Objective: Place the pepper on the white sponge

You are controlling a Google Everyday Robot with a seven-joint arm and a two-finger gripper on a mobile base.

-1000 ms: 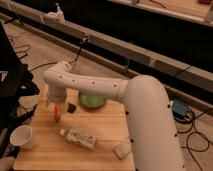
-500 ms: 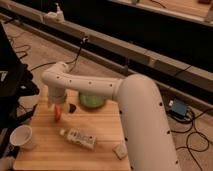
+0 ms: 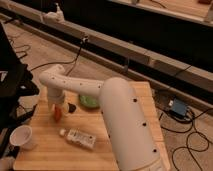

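My gripper is to grip the pepper by its thicker end next, so that it can place the pepper on the white sponge.
The pepper (image 3: 58, 114) is a small orange-red tapered piece lying on the left part of the wooden table (image 3: 45, 155). My gripper (image 3: 56, 105) hangs directly over it at the end of the white arm, jaws open, its tip down at the pepper's top end. I cannot tell whether it touches the pepper. The white sponge is hidden, with the thick arm (image 3: 125, 130) covering the table's near right part.
A green bowl (image 3: 89, 101) sits just right of the gripper, with a small black object (image 3: 71, 107) between them. A white labelled bottle (image 3: 80, 138) lies in front of the pepper. A white cup (image 3: 22, 136) stands near the left edge. Cables cross the floor around the table.
The gripper stays over the pepper, which has not moved. The arm's thick part now fills more of the near right and covers the sponge seen earlier.
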